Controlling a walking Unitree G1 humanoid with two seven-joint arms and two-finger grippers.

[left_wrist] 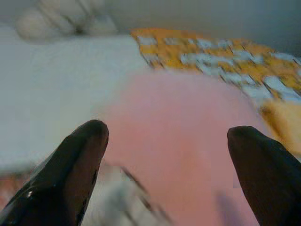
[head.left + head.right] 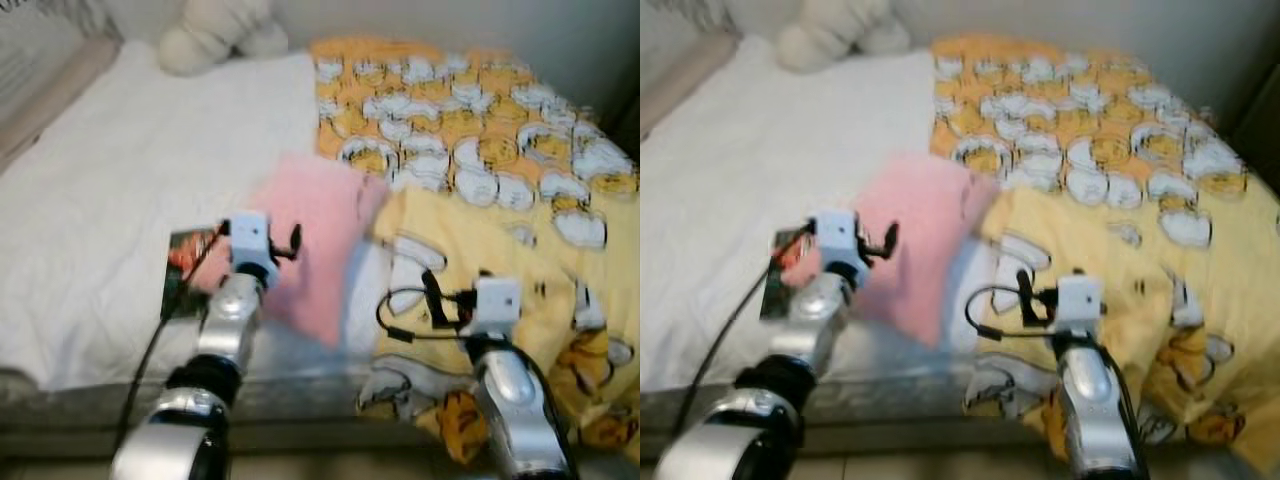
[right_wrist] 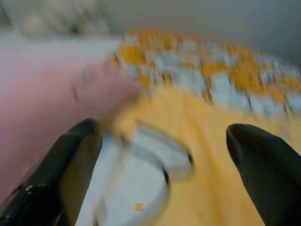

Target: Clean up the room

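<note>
The pink pillow's broad middle spreads far wider than my open fingers, so my right gripper should next take the pillow by its thin side edge.
A pink pillow (image 2: 315,240) lies on the bed, across the seam between the white sheet (image 2: 120,170) and a yellow cartoon-egg blanket (image 2: 480,150). My left gripper (image 1: 169,136) is open and hovers over the pillow's near left edge with nothing between its fingers (image 1: 80,160). My right gripper (image 3: 164,136) is also open, held over the blanket's near part just right of the pink pillow. A small dark book or card (image 2: 185,270) with red print lies on the sheet under my left arm. The views are blurred.
A cream plush toy (image 2: 215,30) sits at the head of the bed by the wall. The bed's front edge (image 2: 100,400) runs close to me. Black cables loop beside my right wrist (image 2: 405,315).
</note>
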